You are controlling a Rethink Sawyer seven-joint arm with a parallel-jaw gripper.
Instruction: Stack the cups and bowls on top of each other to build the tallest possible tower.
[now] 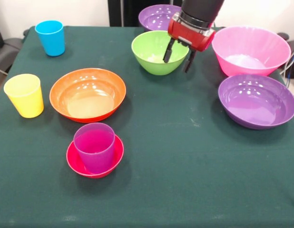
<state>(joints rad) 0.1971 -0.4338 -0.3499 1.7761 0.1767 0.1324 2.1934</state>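
Note:
Next, my gripper grabs the lime green bowl [154, 51] by its thin rim [185, 52], since the bowl spreads far wider than my open fingers.
A purple cup [94, 146] stands upright inside a small red bowl [75, 164] near the front, a two-piece tower. Behind it sits the wide orange bowl [87, 93]. A yellow cup [24, 95] stands at the left and a blue cup [50, 37] at the far left corner. The lime green bowl [154, 51] sits at the back centre. My gripper [178, 55] hangs open over its right rim, one finger inside the bowl and one outside, with nothing held. Right of it are the big pink bowl [250, 49] and a purple bowl [257, 100], and another purple bowl [159, 16] is behind the green one.
A dark green cloth [185, 166] covers the table. The arm's red and black wrist [192, 26] comes down over the back purple bowl. A dark chair [6, 50] shows at the left edge, and cables [292, 61] at the right.

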